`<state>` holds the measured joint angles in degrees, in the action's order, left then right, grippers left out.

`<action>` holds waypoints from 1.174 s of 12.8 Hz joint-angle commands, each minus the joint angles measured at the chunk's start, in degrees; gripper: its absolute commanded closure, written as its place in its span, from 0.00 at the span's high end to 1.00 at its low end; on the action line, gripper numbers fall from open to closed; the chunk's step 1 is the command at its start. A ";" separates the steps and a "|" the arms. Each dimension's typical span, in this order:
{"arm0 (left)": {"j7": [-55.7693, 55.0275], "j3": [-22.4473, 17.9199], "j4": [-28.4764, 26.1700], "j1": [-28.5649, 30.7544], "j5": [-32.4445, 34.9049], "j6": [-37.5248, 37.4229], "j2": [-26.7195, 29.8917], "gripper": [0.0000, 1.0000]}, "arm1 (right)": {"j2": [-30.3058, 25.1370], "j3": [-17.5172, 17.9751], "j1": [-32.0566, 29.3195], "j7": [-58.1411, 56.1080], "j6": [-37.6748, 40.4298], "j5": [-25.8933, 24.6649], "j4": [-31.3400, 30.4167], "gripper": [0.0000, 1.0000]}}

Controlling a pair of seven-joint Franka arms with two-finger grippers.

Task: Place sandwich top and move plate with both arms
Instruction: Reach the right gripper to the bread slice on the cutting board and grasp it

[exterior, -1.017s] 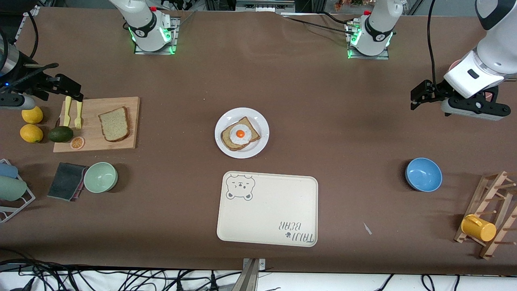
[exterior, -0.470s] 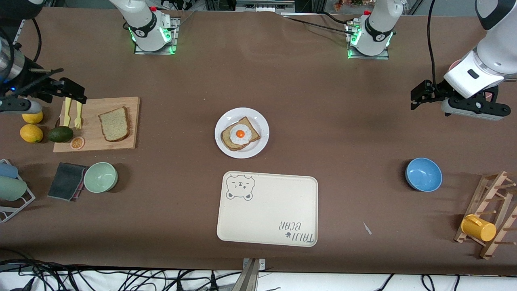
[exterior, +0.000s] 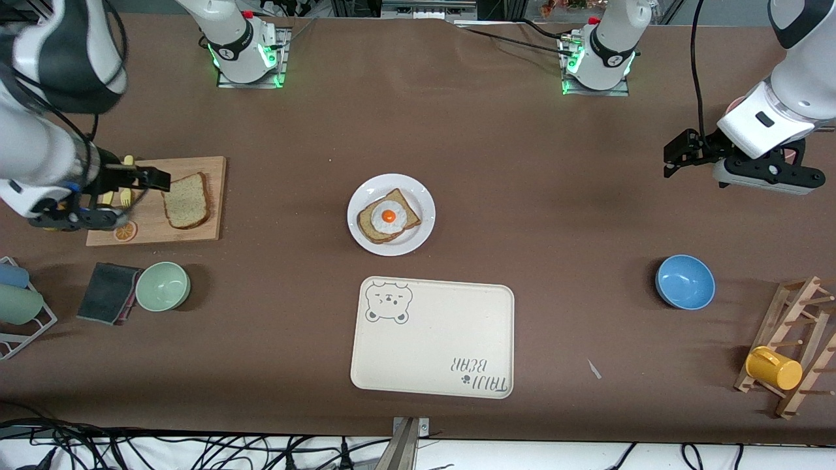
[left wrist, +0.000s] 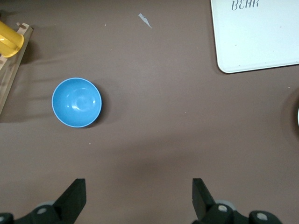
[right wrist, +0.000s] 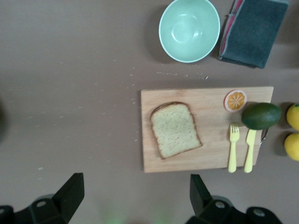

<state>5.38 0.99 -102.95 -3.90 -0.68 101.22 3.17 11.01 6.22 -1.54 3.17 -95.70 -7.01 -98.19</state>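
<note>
I will lay the plain bread slice over the fried egg [exterior: 388,216] on the white plate, so my right gripper will grab the slice by its crust edge [exterior: 185,181] next.
The sandwich top, a plain brown bread slice [exterior: 187,200], lies on a wooden cutting board [exterior: 212,225] toward the right arm's end; it also shows in the right wrist view [right wrist: 175,129]. The white plate [exterior: 423,197] sits mid-table and bears a bread slice with a fried egg [exterior: 388,216]. My right gripper [exterior: 155,177] is open and empty, up in the air by the board beside the plain slice, not touching it; its fingers frame bare table in the right wrist view [right wrist: 135,191]. My left gripper [exterior: 676,155] waits open and empty over bare table [left wrist: 138,193].
A cream bear-print tray [exterior: 431,336] lies nearer the camera than the plate. A green bowl [exterior: 162,286] and grey cloth [exterior: 108,292] lie near the board. Fork, knife [right wrist: 233,147], avocado [right wrist: 260,115] and orange slice share the board. A blue bowl [exterior: 684,281] and a rack with a yellow cup [exterior: 774,367] stand at the left arm's end.
My right arm has swung in from the table's end over the cutting board, bringing its open gripper beside the plain bread slice. The left arm has not moved.
</note>
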 commanded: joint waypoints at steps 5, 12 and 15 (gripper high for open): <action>0.07 0.33 -0.06 -1.72 -1.69 -0.76 -1.33 1.00 | -2.67 0.64 0.57 4.11 -23.10 -11.44 -24.39 1.00; 0.07 0.33 -0.06 -1.38 -1.69 -1.02 -0.98 1.00 | 0.66 1.08 0.92 12.48 -30.68 -19.70 -34.26 0.94; 0.07 0.24 0.03 -1.20 -1.69 -1.38 -0.80 1.00 | 3.57 0.90 0.92 13.00 -31.38 -20.67 -34.09 0.88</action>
<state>5.33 1.44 -103.33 -5.18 -1.13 100.88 1.85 13.13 7.08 -0.63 14.21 -125.77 -25.76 -132.10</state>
